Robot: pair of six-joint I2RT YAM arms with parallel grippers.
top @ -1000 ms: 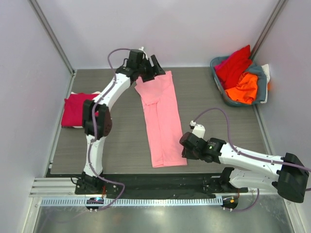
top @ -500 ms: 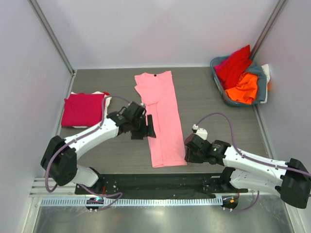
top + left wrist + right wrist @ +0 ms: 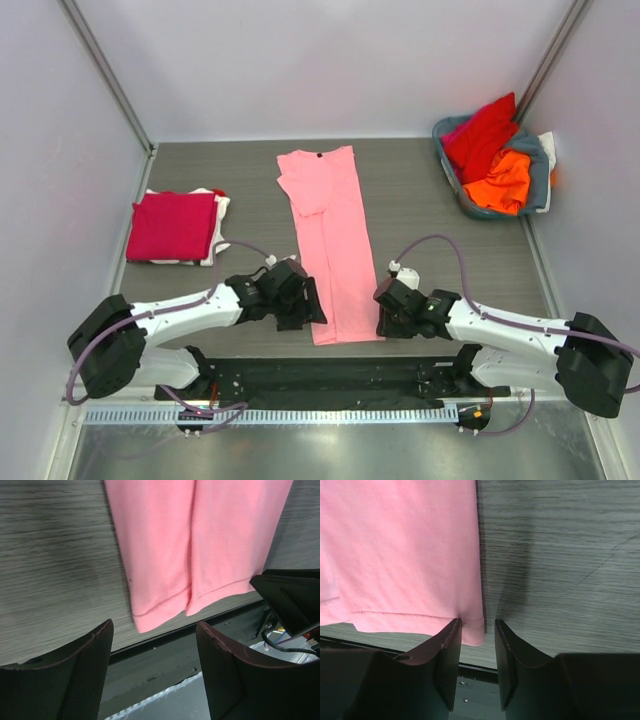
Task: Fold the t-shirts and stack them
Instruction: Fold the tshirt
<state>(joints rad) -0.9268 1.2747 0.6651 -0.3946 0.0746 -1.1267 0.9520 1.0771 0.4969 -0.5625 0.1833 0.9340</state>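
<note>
The pink hem corner would stay on the tabletop if I lifted my right gripper's still open fingers.
A light pink t-shirt (image 3: 330, 240), folded into a long strip, lies down the middle of the table with its hem (image 3: 160, 610) at the near edge. My left gripper (image 3: 312, 305) hovers open just left of the hem's near-left corner, nothing between its fingers (image 3: 90, 670). My right gripper (image 3: 380, 315) is at the near-right corner. Its jaws stand apart in the right wrist view, straddling that hem corner (image 3: 472, 630) without closing on it. A crimson folded t-shirt (image 3: 170, 225) rests on a white one (image 3: 219, 215) at the left.
A grey-blue basket (image 3: 447, 165) at the back right holds a red t-shirt (image 3: 485, 130) and an orange one (image 3: 500, 180). The table's near edge and a black rail (image 3: 165, 655) run right below the pink hem. Grey walls close in both sides.
My left arm swung from the pink shirt's collar end back to the near hem's left corner. The right gripper edged up to the hem's right corner.
</note>
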